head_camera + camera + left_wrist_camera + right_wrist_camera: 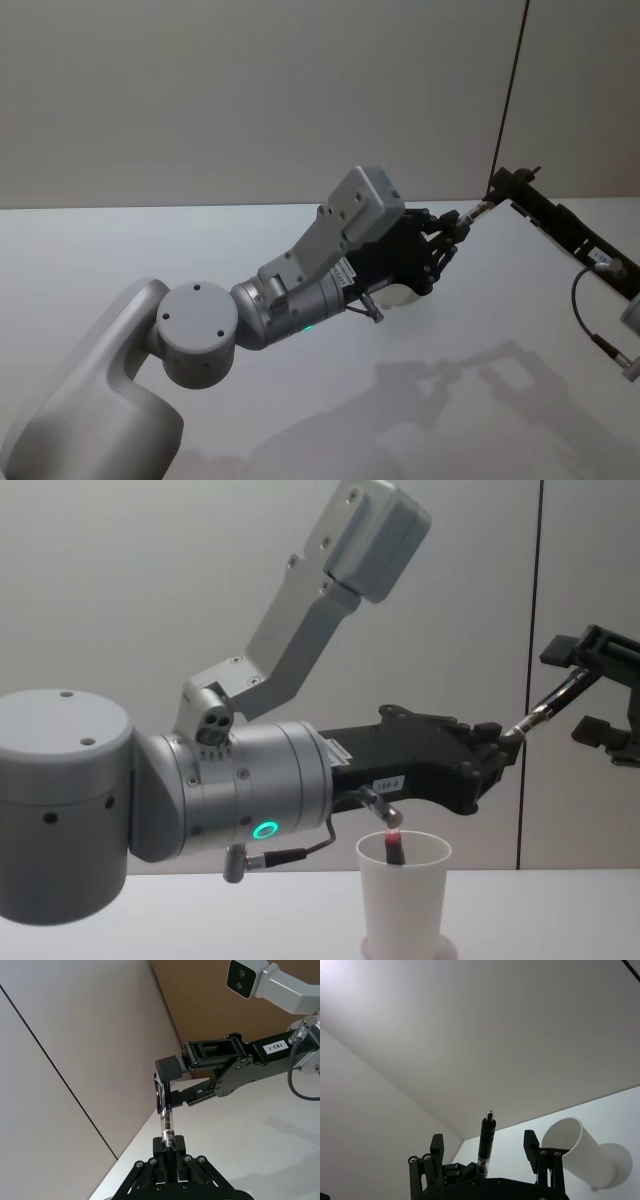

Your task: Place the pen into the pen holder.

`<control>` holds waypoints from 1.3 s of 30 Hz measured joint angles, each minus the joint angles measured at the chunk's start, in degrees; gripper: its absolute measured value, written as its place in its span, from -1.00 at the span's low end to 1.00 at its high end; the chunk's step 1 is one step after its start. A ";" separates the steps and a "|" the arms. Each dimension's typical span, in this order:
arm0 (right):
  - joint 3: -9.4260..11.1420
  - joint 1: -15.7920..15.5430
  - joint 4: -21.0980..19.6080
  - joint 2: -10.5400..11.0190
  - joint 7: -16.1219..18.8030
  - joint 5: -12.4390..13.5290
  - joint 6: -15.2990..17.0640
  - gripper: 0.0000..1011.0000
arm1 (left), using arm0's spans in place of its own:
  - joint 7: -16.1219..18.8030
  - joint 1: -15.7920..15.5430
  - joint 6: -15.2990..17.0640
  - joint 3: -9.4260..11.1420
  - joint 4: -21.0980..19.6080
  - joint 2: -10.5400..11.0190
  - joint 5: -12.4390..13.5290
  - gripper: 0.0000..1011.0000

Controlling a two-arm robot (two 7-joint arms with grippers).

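Observation:
I will next grab the pen by its dark clip end [572,686] with my right gripper, so the pen's tip stays free to drop into the pen holder [403,890].
My left gripper [445,235] [170,1152] is shut on one end of the pen [166,1125], a slim clear-and-black pen held in the air and slanting up toward the right. Its other end, with the clip, lies between the spread fingers of my right gripper [170,1082] [580,690], which is open around it. In the chest view the pen [545,705] bridges the two grippers. The pen holder [403,890], a white paper cup, stands upright on the table under my left hand, partly hidden in the head view [400,295].
The white table [100,250] stretches to a plain wall behind. A red-tipped thing [392,846] shows just inside the cup's rim. A dark seam [510,90] runs down the wall. My left forearm [300,280] reaches across the table's middle.

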 joint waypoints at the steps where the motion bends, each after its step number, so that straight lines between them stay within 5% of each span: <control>1: -0.12 0.10 0.18 0.03 0.11 -0.05 -0.35 0.98 | 0.00 0.00 0.00 0.00 0.00 0.00 0.00 -0.72; 19: -1.58 1.44 2.60 0.01 0.95 -1.01 -3.81 0.95 | 0.00 0.00 0.00 0.00 0.00 0.00 0.00 -0.72; 24: -2.10 1.79 3.19 -0.05 1.13 -1.44 -4.46 0.77 | 0.00 0.00 0.00 0.00 0.00 0.00 0.00 -0.72; 39: -3.07 2.13 3.77 0.10 1.41 -1.19 -5.55 -0.17 | 0.00 0.00 0.00 0.00 0.00 0.00 0.00 -0.72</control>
